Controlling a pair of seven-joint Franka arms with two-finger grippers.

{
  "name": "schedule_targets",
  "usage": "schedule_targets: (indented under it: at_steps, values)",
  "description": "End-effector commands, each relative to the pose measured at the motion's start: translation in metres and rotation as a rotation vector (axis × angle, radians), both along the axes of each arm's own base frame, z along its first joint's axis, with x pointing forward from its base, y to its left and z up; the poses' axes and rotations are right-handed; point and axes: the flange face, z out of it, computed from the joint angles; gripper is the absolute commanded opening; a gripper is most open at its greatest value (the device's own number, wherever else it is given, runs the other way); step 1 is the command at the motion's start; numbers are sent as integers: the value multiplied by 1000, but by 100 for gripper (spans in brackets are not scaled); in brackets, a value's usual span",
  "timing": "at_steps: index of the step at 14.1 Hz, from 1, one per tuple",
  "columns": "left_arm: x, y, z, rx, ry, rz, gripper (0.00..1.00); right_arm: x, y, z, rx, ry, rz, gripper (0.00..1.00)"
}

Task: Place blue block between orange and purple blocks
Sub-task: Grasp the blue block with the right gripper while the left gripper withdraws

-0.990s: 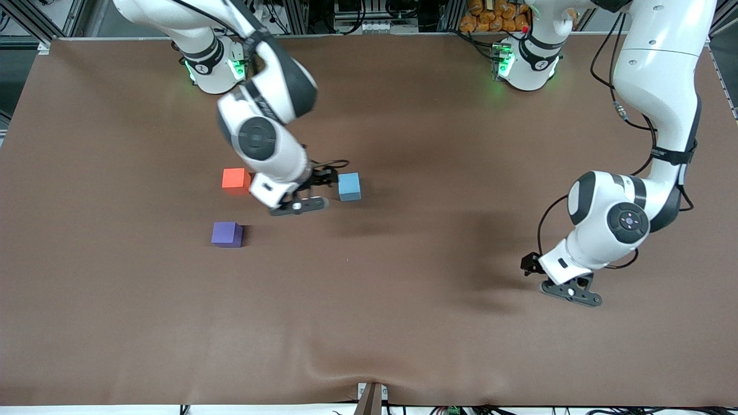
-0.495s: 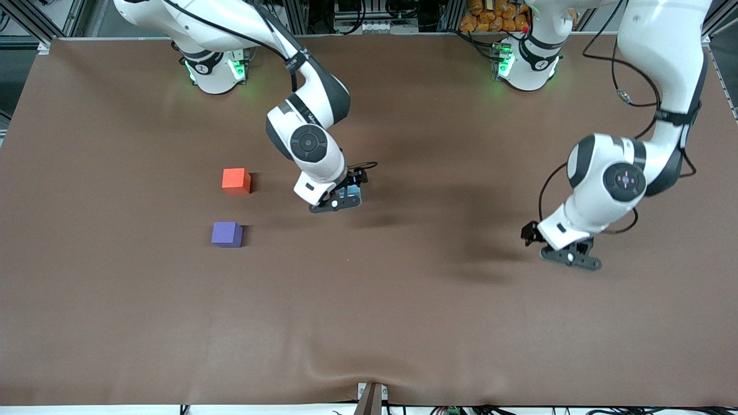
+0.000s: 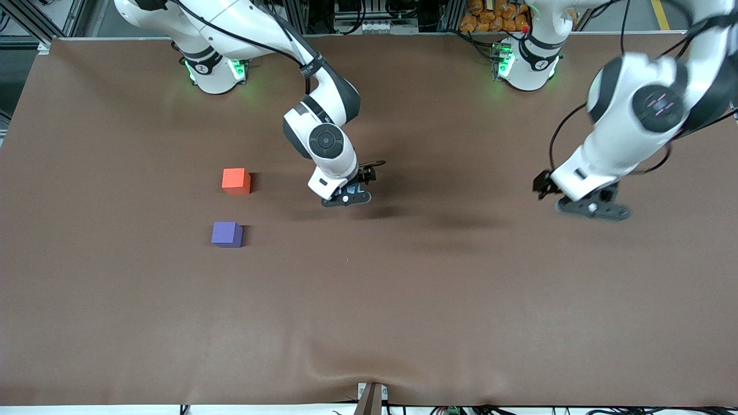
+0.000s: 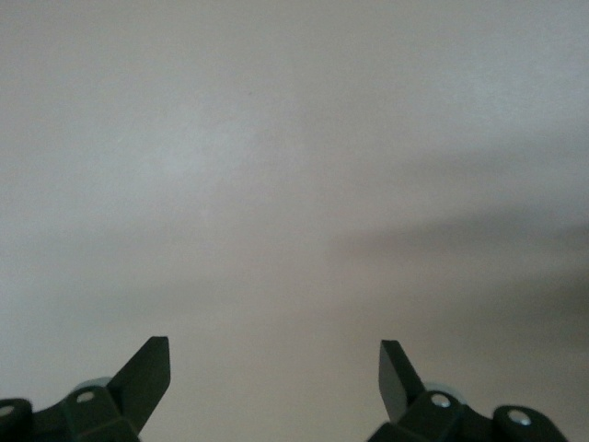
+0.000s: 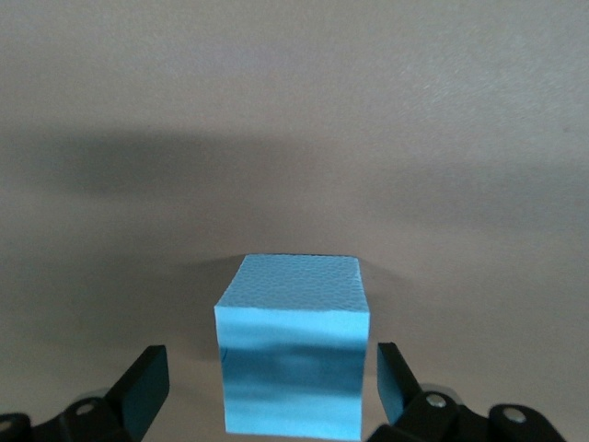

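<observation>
The blue block (image 3: 353,188) will fill the gap between the orange and purple blocks, so my right gripper will next grip it by its two opposite sides.
The blue block (image 5: 293,345) sits on the brown table between the fingers of my right gripper (image 5: 269,364), which is open, with a small gap on each side of the block. In the front view the right gripper (image 3: 347,193) covers most of the blue block (image 3: 353,188). The orange block (image 3: 236,180) and the purple block (image 3: 226,234) sit apart toward the right arm's end, the purple one nearer to the front camera. My left gripper (image 3: 589,206) is open and empty over bare table near the left arm's end; the left wrist view shows it (image 4: 273,354) with only cloth below.
The brown cloth table (image 3: 403,300) has a fold at its front edge near the middle. The gap between the orange and purple blocks is about one block wide.
My right gripper moved from beside the orange block toward the left arm's end and came down around the blue block. My left arm swung away from the front camera toward its base.
</observation>
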Motion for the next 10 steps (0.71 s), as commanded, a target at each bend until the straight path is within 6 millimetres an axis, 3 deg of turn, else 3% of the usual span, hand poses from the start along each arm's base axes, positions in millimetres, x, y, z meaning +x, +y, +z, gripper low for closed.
schedule_targets:
  at_steps: [1,2,3,4,6,9,10]
  values:
    - [8,11,78,-27,35,58,100,-10,5,-18,-37,-30,20,93]
    - [6,21,101,-26,34,80,100,-9,3,-19,-49,-34,30,70]
    - [6,35,121,-31,19,104,100,-8,3,-17,-52,-33,29,28]
    - [3,38,133,-31,20,111,100,-5,1,-14,-51,-33,22,0]
    - [-2,40,141,-23,42,122,100,6,-6,7,-67,-18,19,0]
    - [-4,41,145,-8,31,148,100,44,-44,69,-96,16,-9,0]
    - [-7,42,150,-9,22,142,100,56,-67,89,-100,26,-2,0]
